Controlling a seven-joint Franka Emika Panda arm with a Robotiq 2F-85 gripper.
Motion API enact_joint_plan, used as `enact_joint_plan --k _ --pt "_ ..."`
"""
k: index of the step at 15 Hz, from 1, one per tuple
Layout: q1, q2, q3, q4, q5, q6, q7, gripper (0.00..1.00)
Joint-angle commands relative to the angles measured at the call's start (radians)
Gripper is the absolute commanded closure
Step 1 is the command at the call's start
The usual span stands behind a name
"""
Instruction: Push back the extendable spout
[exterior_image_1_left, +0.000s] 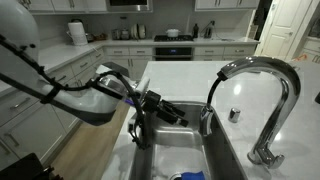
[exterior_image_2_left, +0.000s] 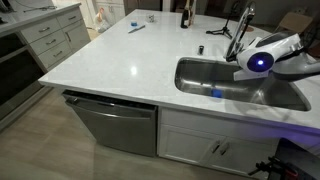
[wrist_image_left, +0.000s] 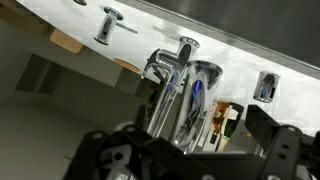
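My gripper is going to push back the spout, so it will next grab the extendable spout (exterior_image_1_left: 206, 121) across its chrome body from the side and leave its hose end free.
The tall arched chrome faucet (exterior_image_1_left: 262, 70) stands at the sink's right rim in an exterior view. Its extendable spout (exterior_image_1_left: 206, 121) hangs below the arch's end on a dark hose. My gripper (exterior_image_1_left: 178, 113) hovers over the sink just left of the spout, open, apart from it. In the wrist view the shiny chrome spout (wrist_image_left: 178, 95) fills the middle, between and beyond my gripper's (wrist_image_left: 190, 150) two dark fingers, which stand wide with nothing held. From the far side, the faucet (exterior_image_2_left: 242, 28) shows behind my white wrist, and the gripper itself is hidden.
The steel sink (exterior_image_1_left: 225, 160) (exterior_image_2_left: 195, 70) is set in a white counter (exterior_image_2_left: 120, 55). A blue item (exterior_image_2_left: 215, 93) lies in the basin. A round chrome cap (wrist_image_left: 265, 87) and a lever handle (wrist_image_left: 106, 24) sit on the counter. A dark bottle (exterior_image_2_left: 185, 14) stands at the far edge.
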Motion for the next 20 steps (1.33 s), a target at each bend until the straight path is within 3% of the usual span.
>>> enact_joint_plan --k 1,9,18,19,20 --pt "-0.023 0.117 0.012 0.133 -0.022 0.023 0.033 0.0" --pt "-0.039 0.251 0.019 0.291 -0.05 -0.022 0.034 0.0" --pt "-0.061 0.286 0.016 0.341 -0.05 -0.04 0.027 0.0" --pt "-0.063 0.286 0.016 0.341 -0.051 -0.042 0.028 0.25" --pt "-0.064 0.286 0.016 0.34 -0.051 -0.043 0.028 0.26"
